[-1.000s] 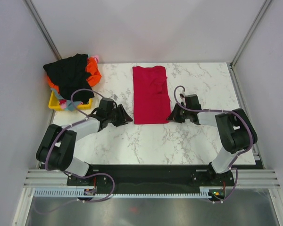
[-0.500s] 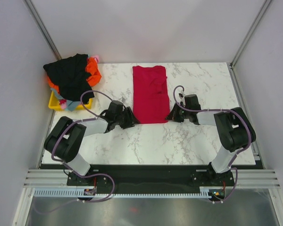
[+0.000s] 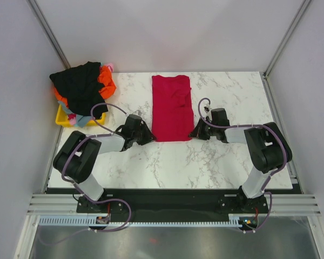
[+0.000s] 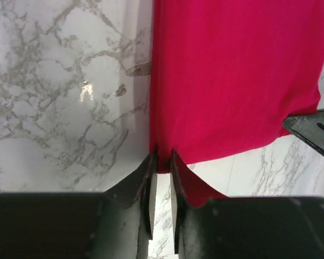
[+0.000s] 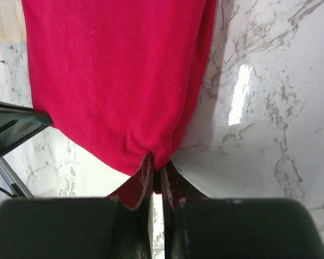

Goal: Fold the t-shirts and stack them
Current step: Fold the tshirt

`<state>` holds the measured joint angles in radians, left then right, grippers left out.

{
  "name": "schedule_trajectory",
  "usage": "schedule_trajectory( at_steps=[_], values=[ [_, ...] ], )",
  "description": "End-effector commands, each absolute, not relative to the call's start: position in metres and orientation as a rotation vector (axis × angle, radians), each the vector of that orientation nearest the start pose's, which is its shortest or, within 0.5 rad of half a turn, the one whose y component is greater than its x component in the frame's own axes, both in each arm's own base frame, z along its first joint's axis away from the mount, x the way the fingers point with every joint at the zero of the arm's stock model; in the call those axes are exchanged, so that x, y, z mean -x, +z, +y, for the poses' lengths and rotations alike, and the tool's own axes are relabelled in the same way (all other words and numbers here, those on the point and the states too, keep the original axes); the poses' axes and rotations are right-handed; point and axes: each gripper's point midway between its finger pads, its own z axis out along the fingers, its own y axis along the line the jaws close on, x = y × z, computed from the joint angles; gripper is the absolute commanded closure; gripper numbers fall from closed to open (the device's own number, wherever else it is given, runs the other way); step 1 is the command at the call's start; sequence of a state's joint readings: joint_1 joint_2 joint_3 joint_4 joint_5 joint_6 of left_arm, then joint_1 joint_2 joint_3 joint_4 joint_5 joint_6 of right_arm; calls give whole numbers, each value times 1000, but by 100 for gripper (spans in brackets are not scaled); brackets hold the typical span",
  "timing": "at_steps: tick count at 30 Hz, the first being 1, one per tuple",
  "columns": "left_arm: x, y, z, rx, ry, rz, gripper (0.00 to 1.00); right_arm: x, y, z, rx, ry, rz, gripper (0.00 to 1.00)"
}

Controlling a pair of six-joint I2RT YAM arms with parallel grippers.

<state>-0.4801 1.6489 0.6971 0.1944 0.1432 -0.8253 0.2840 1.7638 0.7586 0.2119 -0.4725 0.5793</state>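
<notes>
My right gripper is closed on the bunched hem and would bring the crimson red t-shirt's near corner (image 3: 191, 136) (image 5: 157, 168) up with it if I lifted it now.
A crimson red t-shirt (image 3: 171, 108) lies flat on the marble table as a long strip, folded lengthwise. My left gripper (image 3: 149, 138) is at its near left corner, and the left wrist view shows the jaws closed to a narrow gap with the cloth corner (image 4: 163, 164) between the tips. My right gripper (image 3: 194, 135) is at the near right corner, shut on a pinch of the hem (image 5: 161, 162). More t-shirts sit in a heap at the back left: black (image 3: 78, 86), orange (image 3: 106, 82), pink (image 3: 110, 67) and light blue (image 3: 82, 120).
A small yellow bin (image 3: 63, 117) sits under the heap at the table's left edge. Grey walls enclose the table on the left, back and right. White marble table (image 3: 167, 164) shows between the arms and near the front edge.
My left gripper has moved right from the bare table to the red shirt's near left corner and closed on it. The right gripper has barely moved.
</notes>
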Motion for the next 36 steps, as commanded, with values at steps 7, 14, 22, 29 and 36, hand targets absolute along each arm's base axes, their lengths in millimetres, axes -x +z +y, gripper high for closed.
schedule_trajectory(
  at_steps=[7,14,22,29,36],
  values=[
    [-314,19,-231,294,-684,2466,98,-312,-13,189,-136,871,2588,100],
    [-262,66,-233,205,-661,2443,98,-265,25,182,-132,916,2540,100],
    [-194,118,-234,223,-841,2387,98,-205,77,174,-171,885,2496,100],
    [-187,174,-228,205,-883,2323,98,-209,147,166,-199,859,2378,100],
    [-210,223,-232,173,-819,2271,98,-243,188,163,-166,749,2336,100]
  ],
)
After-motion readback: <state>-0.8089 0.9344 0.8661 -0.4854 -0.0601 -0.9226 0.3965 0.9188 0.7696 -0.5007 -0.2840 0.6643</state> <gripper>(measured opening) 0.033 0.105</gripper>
